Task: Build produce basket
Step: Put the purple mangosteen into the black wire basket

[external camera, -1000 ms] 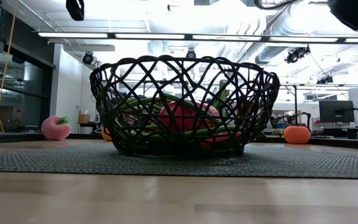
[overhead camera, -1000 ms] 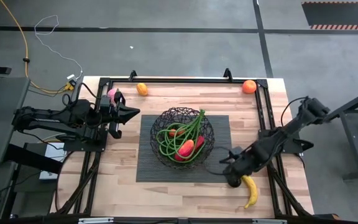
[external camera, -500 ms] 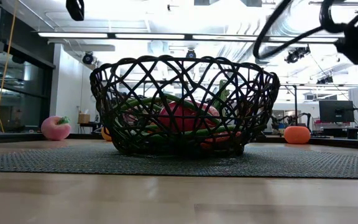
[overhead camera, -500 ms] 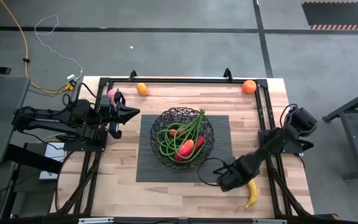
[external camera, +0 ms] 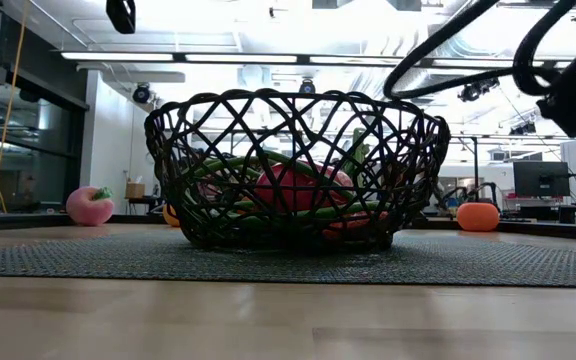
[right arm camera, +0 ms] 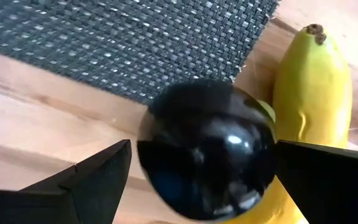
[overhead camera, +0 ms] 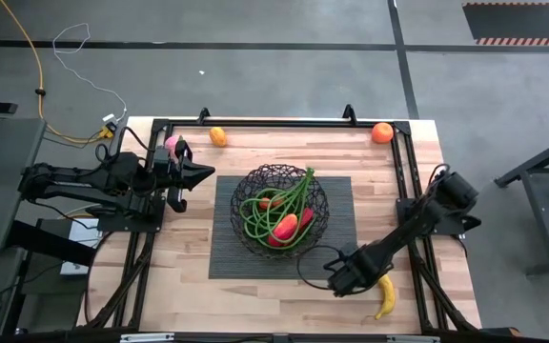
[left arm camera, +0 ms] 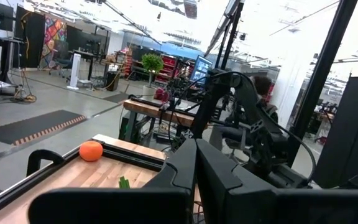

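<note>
Both fingers of my right gripper stand on either side of the glossy dark fruit near the yellow banana (right arm camera: 309,93), so it is now time to close on it.
The black wire basket (overhead camera: 282,205) stands on a dark ribbed mat (overhead camera: 336,257) and holds green beans (overhead camera: 255,217) and red peppers (overhead camera: 286,229). My right gripper (overhead camera: 344,278) points down at the mat's near right corner, open. In its wrist view a glossy dark round fruit (right arm camera: 207,149) lies on the wood between the two fingers, against a yellow banana (right arm camera: 309,93). I see no touch. My left gripper (overhead camera: 203,173) waits shut, level, left of the basket. A pink peach (external camera: 90,205) rests on the table behind it.
An orange and a smaller yellow oval fruit lie at the far edge, the yellow one at the left (overhead camera: 217,136) and the orange in the right corner (overhead camera: 381,132). The banana (overhead camera: 385,293) lies near the right front corner. Black frame rails (overhead camera: 403,171) run along the table's sides.
My right gripper has come down and a little toward the table's left and near edges, tipping steeper, and now straddles the dark fruit beside the banana. Its fingers have stayed open. Nothing else has moved.
</note>
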`<action>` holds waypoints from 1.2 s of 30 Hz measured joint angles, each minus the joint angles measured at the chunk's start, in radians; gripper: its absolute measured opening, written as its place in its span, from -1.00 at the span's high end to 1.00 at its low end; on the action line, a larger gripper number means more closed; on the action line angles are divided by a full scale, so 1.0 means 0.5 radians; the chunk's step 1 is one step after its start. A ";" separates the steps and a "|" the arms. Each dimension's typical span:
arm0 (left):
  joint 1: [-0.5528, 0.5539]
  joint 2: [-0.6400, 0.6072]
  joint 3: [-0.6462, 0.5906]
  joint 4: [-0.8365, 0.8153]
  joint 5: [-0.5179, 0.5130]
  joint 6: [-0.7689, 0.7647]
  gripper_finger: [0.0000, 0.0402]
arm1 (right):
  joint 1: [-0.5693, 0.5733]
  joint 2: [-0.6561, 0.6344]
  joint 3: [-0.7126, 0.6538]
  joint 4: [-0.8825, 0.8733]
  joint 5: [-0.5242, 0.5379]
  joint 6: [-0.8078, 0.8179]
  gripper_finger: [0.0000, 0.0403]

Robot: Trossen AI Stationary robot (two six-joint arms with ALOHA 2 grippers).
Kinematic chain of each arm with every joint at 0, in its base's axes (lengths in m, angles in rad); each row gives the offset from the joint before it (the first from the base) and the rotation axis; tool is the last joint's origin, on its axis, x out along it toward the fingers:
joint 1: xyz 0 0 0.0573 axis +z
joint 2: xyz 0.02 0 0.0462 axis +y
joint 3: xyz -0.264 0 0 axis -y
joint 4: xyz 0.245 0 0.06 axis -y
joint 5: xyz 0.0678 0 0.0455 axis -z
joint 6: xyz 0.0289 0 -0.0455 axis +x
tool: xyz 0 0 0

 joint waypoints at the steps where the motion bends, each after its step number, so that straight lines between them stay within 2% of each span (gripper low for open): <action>1: 0.001 0.000 0.000 0.000 0.000 0.000 1.00 | 0.000 0.008 0.000 -0.001 0.001 0.002 -0.81; 6: 0.000 0.000 0.000 0.000 -0.007 0.000 1.00 | 0.000 0.008 -0.001 -0.013 0.032 0.040 -0.75; 15: 0.001 0.000 0.000 -0.002 -0.114 0.017 1.00 | 0.000 0.008 -0.001 -0.022 0.031 0.041 -0.47; 19: 0.000 0.000 0.000 -0.002 -0.119 0.017 1.00 | 0.000 0.003 -0.001 -0.024 0.024 -0.059 -0.39; 23: 0.001 0.000 0.000 -0.003 -0.126 0.017 1.00 | -0.001 -0.114 0.034 -0.123 0.011 -0.390 -0.36; 27: 0.000 0.000 0.000 -0.007 -0.152 0.017 1.00 | -0.017 -0.367 0.057 -0.256 0.096 -0.738 -0.35; 32: 0.000 0.000 0.000 -0.017 -0.154 0.017 1.00 | -0.099 -0.724 0.056 -0.123 0.260 -1.183 -0.35; 36: 0.000 0.002 0.000 -0.136 -0.155 0.009 1.00 | -0.260 -0.878 0.056 0.103 0.331 -1.665 -0.34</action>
